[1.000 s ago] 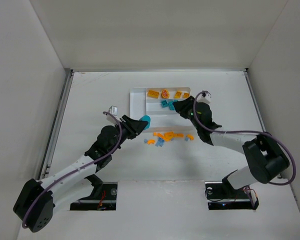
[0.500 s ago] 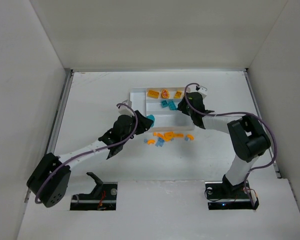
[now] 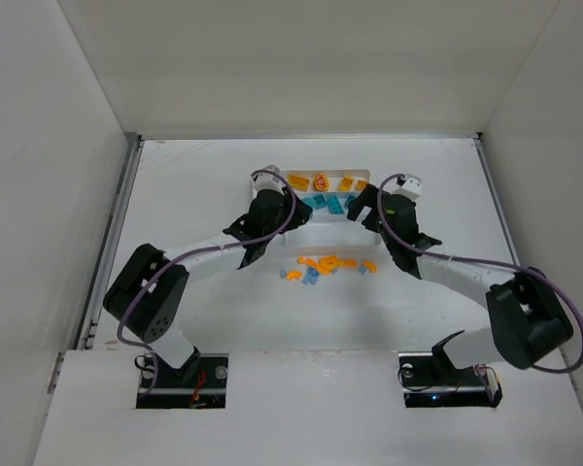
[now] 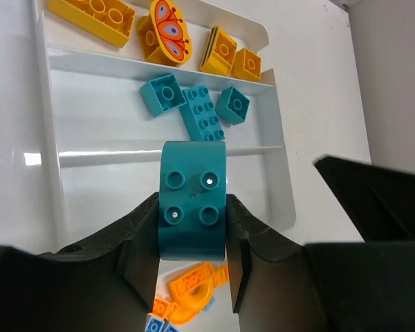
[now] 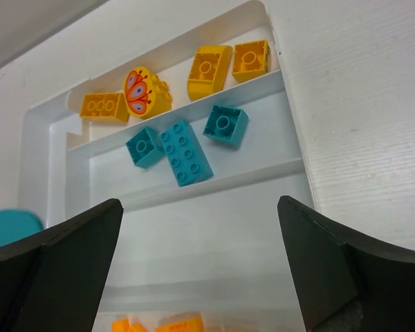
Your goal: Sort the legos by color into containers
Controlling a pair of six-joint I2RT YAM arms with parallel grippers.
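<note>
My left gripper moves the lego toward the teal legos, before it opens, since the lego would fall in the bare section, short of the divider, if released now.
My left gripper (image 4: 192,232) is shut on a dark teal curved lego (image 4: 192,200), held above the middle of the white tray (image 4: 48,138). Yellow legos (image 4: 93,12), one with a red butterfly mark (image 4: 169,31), lie in the tray's far section. Three teal legos (image 4: 200,114) lie in the section after it, and the section under the held lego is bare. My right gripper (image 5: 199,207) stands wide open over the tray's (image 5: 290,104) right part, holding nothing. In the top view both grippers (image 3: 290,210) (image 3: 358,206) face each other across the tray (image 3: 321,223).
A loose heap of orange legos (image 3: 321,264) and a few light blue ones (image 3: 369,267) lies on the table just in front of the tray. White walls close in the table at the back and on both sides.
My left arm has swung forward and right, carrying the teal curved lego to the tray. My right gripper has opened wide, and one more teal lego lies in the second section.
</note>
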